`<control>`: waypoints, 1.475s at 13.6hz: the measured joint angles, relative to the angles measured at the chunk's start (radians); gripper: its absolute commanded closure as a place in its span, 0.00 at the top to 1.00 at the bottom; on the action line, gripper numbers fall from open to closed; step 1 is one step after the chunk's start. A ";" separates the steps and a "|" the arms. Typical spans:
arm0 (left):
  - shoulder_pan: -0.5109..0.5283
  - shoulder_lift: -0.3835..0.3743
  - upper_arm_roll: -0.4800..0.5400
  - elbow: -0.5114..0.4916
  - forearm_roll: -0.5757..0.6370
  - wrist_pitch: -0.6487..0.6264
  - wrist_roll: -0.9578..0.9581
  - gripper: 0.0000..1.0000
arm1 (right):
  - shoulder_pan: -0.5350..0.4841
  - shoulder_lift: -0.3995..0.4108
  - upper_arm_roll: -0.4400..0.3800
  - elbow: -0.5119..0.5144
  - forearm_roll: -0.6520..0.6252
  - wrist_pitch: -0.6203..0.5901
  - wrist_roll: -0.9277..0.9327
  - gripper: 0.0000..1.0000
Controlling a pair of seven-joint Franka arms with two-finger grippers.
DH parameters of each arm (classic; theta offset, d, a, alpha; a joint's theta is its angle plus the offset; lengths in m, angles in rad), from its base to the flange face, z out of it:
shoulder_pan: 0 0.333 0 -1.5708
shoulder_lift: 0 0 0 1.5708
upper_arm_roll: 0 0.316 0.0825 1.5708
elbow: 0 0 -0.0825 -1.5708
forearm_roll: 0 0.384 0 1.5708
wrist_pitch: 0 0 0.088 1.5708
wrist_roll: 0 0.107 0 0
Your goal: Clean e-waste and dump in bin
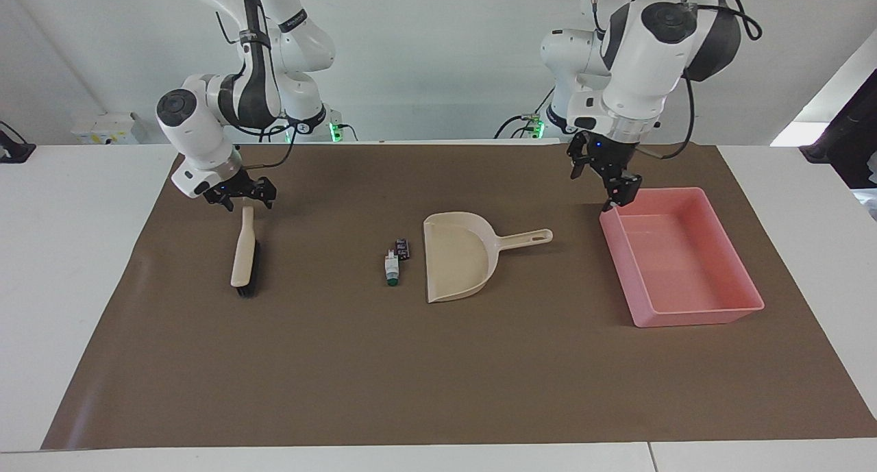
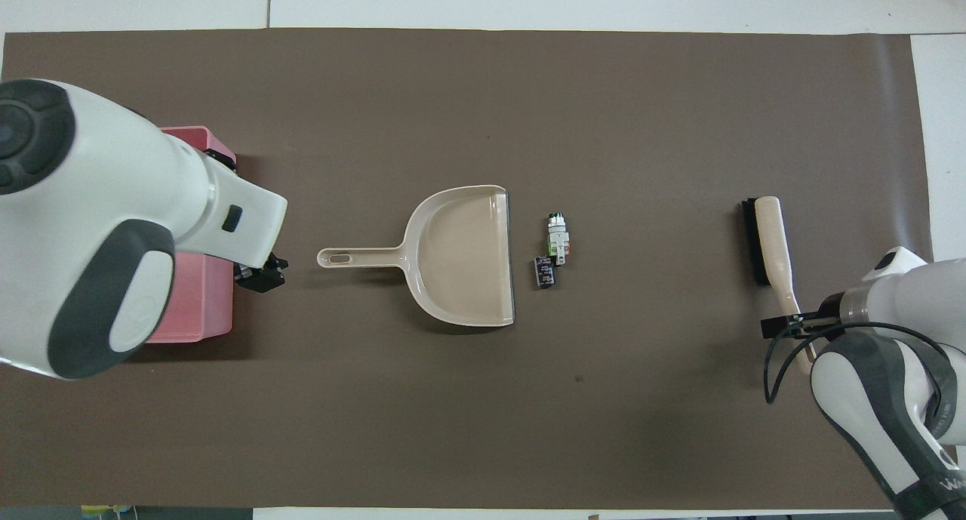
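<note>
The robot's right gripper needs to close on the brush now, since its fingers reach down around the beige brush's handle. Closing now would hold the brush.
The e-waste lies mid-mat: a small black chip (image 1: 403, 247) (image 2: 545, 272) and a white piece with a green end (image 1: 391, 268) (image 2: 558, 237), both beside the mouth of the beige dustpan (image 1: 459, 256) (image 2: 460, 256). The pink bin (image 1: 692, 316) (image 2: 200, 309) stands toward the left arm's end. My left gripper (image 1: 613, 188) (image 2: 260, 273) is open and empty, in the air over the bin's corner on the dustpan side. My right gripper (image 1: 245, 198) (image 2: 789, 326) is open, low over the handle end of the beige brush (image 1: 244, 259) (image 2: 766, 241), with a finger on each side of it.
The brown mat (image 1: 438, 376) covers most of the white table. The dustpan's handle points toward the bin. In the overhead view the left arm hides most of the bin.
</note>
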 measured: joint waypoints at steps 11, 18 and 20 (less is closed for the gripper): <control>-0.202 0.192 -0.002 -0.104 0.188 0.220 -0.109 1.00 | 0.001 -0.008 0.002 -0.004 0.000 0.003 0.003 0.59; -0.213 0.267 -0.002 -0.108 0.189 0.259 -0.126 1.00 | 0.001 -0.008 0.002 -0.005 0.000 0.002 0.014 0.00; -0.216 0.267 -0.002 -0.108 0.189 0.259 -0.130 0.89 | 0.003 -0.008 0.002 -0.004 0.000 0.002 0.024 0.00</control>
